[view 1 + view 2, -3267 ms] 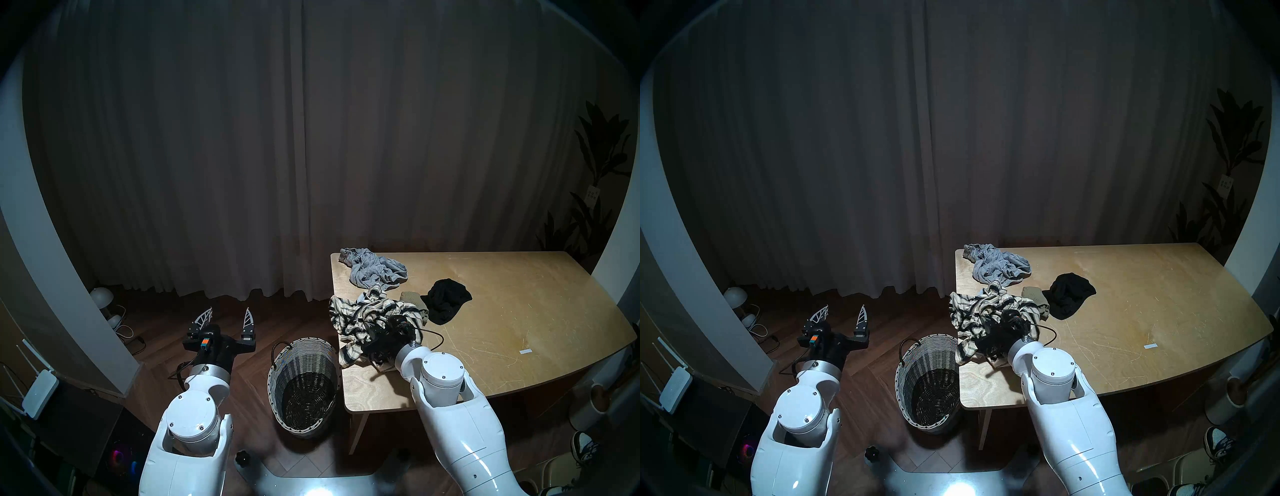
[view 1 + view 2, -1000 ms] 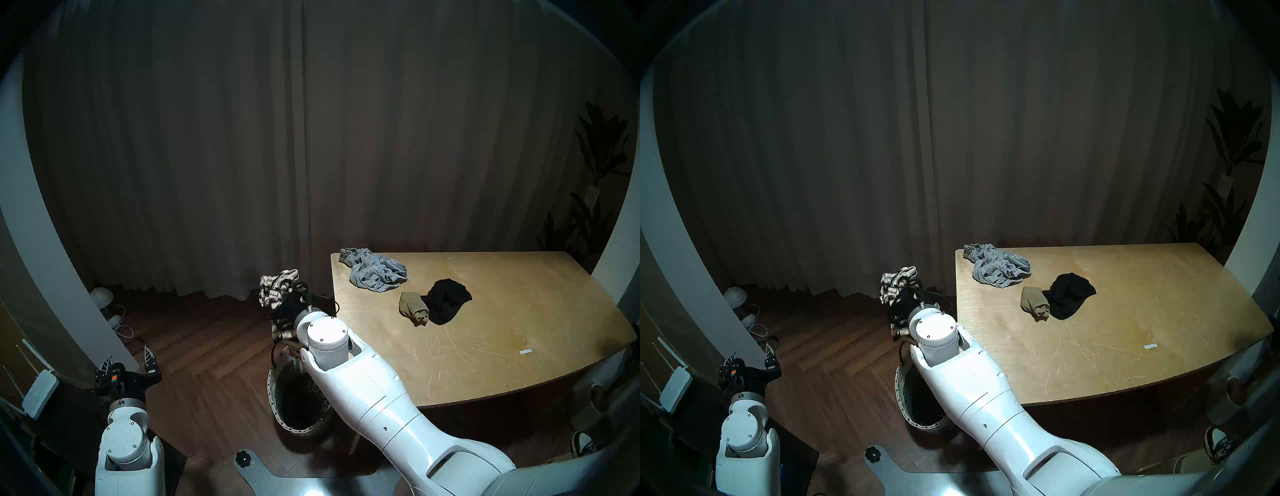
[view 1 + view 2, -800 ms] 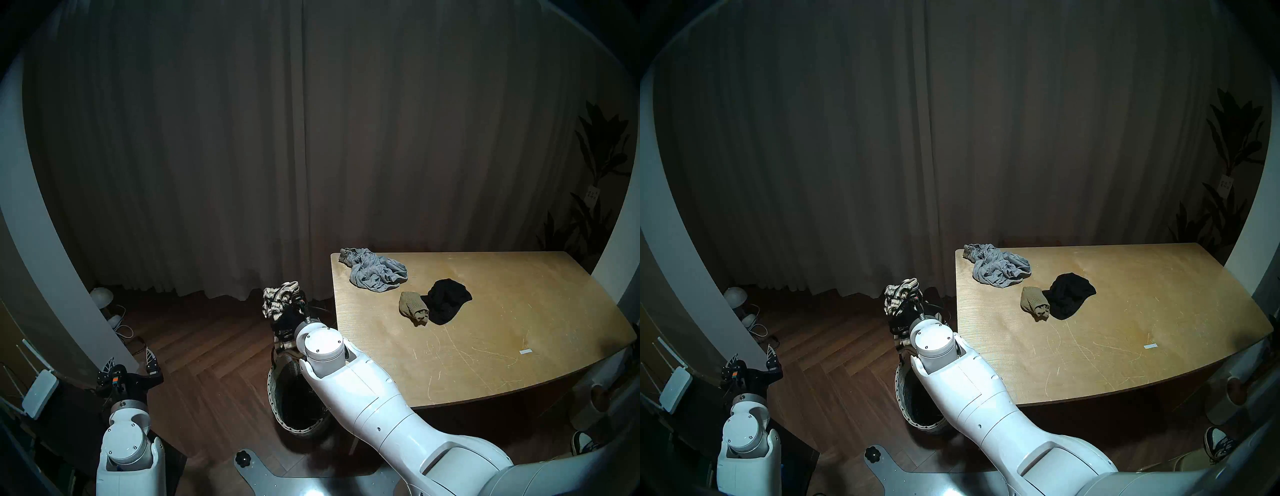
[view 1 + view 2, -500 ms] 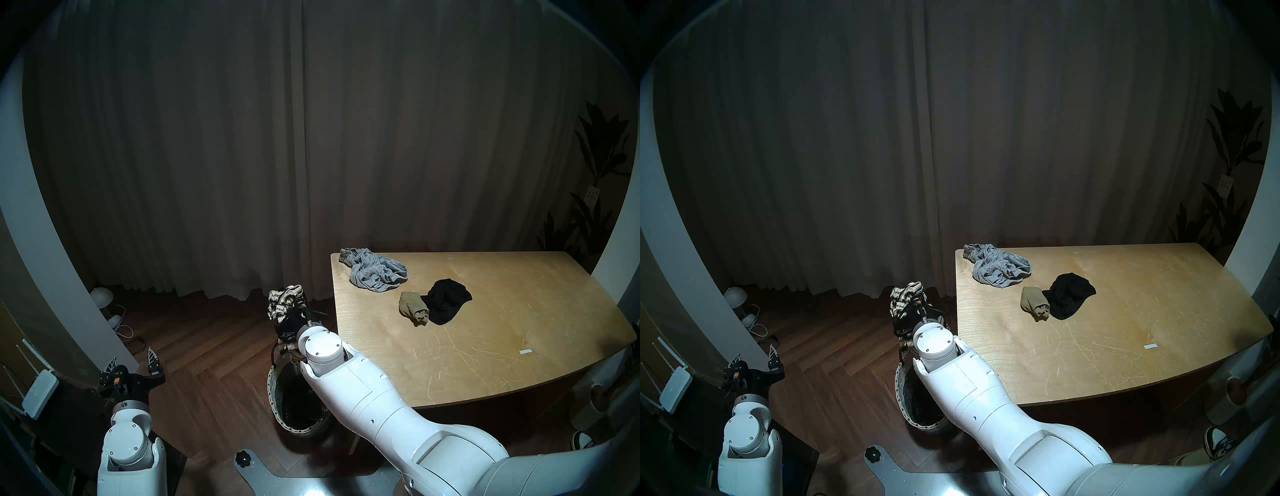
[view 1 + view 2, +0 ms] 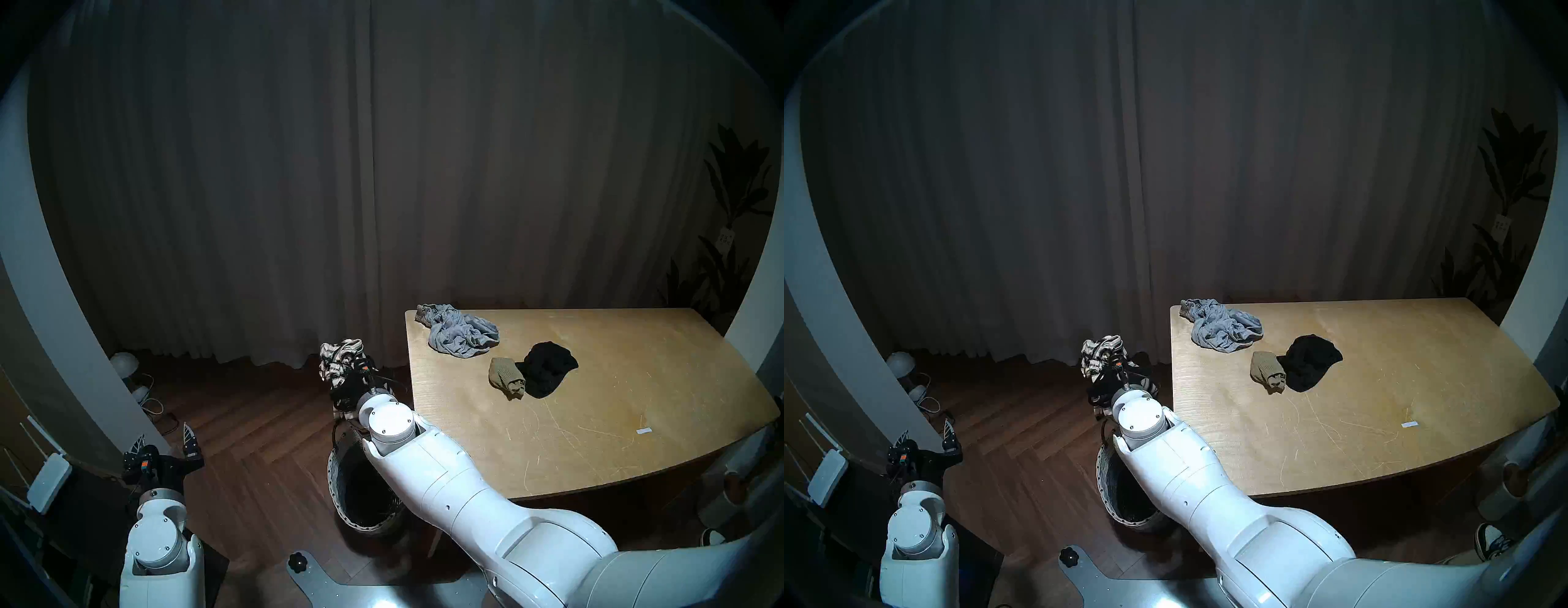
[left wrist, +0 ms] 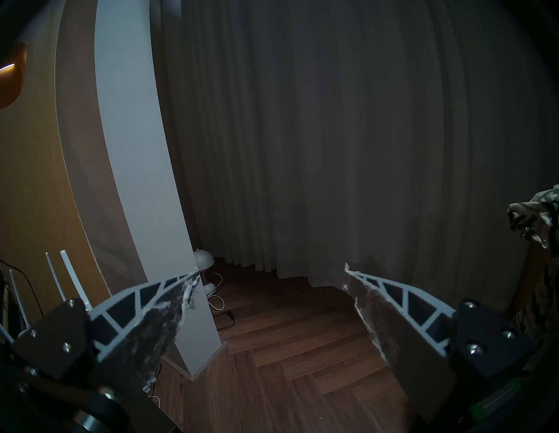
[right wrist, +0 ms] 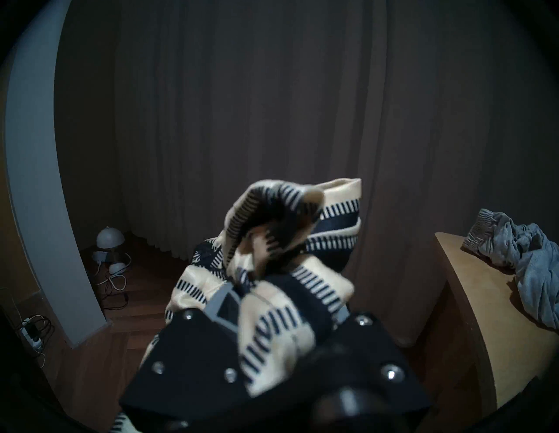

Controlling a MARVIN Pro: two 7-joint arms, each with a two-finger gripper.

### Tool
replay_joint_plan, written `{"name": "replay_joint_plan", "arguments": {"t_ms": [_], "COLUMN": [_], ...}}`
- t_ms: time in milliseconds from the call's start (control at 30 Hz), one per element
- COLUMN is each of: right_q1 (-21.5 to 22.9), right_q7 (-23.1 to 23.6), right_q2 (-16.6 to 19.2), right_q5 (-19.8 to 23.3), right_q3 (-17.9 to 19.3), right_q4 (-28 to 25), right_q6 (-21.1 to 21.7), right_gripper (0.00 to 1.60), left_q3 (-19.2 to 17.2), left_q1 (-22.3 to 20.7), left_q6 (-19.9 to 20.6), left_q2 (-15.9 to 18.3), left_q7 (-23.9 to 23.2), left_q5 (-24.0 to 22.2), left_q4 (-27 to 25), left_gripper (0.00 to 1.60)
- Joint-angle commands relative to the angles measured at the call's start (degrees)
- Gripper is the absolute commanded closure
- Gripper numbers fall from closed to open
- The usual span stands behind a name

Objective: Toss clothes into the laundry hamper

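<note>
I need to keep holding the striped garment with my right gripper and lower it about 11 cm toward the wicker hamper's opening [image 5: 365,488] before I let go. The garment is still hanging above and beyond the hamper's opening.
My right gripper [image 5: 344,370] is shut on the cream garment with black stripes [image 5: 340,356]. It holds the bunched cloth in the air over the far rim of the wicker laundry hamper [image 5: 339,479]. In the right wrist view the striped garment [image 7: 287,229] hides the fingertips. My right arm covers much of the hamper's mouth. On the wooden table [image 5: 594,424] lie a grey garment [image 5: 462,335], a small olive-tan knit [image 5: 505,375] and a black garment [image 5: 547,373]. My left gripper [image 5: 164,433] stands open and empty at the far left, high above the floor.
The hamper stands on the wood floor against the table's left end. A white pillar [image 5: 85,339] rises close beside the left gripper. A dome lamp [image 5: 124,363] with cables sits by the curtain. A router [image 5: 49,479] is at far left, a plant [image 5: 729,254] at far right.
Since a few seconds ago the right gripper lifted the striped garment off the table to above the hamper, and the left arm drew back left. In the last second the bundle only swayed slightly.
</note>
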Motion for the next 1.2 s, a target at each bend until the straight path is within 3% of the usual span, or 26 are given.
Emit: {"name": "replay_joint_plan", "arguments": {"t_ms": [0, 133, 200, 367, 567, 933, 1167], "right_q1": [-3.45, -6.19, -6.44, -3.62, 0.8, 4.93, 7.36], "right_q7": [0.11, 0.06, -0.35, -1.19, -2.4, -3.78, -4.51], "right_q2": [1.75, 3.53, 3.64, 2.07, -0.4, -3.57, -5.78], "right_q5": [1.67, 1.47, 1.24, 2.0, 4.35, 7.77, 9.05], "right_q3": [-0.97, -0.79, -1.42, -4.65, -9.98, -13.96, -14.65], "right_q4": [-7.18, -9.9, -8.68, 0.0, 7.63, 16.96, 20.86], "right_q6": [-1.88, -0.07, -0.11, -1.98, -0.95, -1.52, -1.09], "right_gripper": [1.6, 1.6, 1.6, 1.6, 1.6, 1.6, 1.6], "left_q3": [-0.26, -0.22, -0.09, 0.03, -0.44, -1.17, -0.65], "left_q1": [-0.48, -0.63, -0.87, -1.06, -0.61, 0.06, -0.76], "left_q6": [-1.45, -1.96, -2.36, -3.23, -3.5, -3.74, -3.43], "left_q2": [-0.14, -0.12, -0.09, -0.39, -0.62, -0.68, -0.36], "left_q7": [0.4, 0.32, 0.23, 0.06, 0.34, 0.22, -0.07], "left_q5": [-0.01, -0.24, -0.32, -0.92, -1.64, -2.35, -2.54], "left_q4": [-0.57, 0.2, 0.95, 2.86, 4.23, 4.56, 4.95], "left_gripper": [0.0, 0.0, 0.0, 0.0, 0.0, 0.0, 0.0]}}
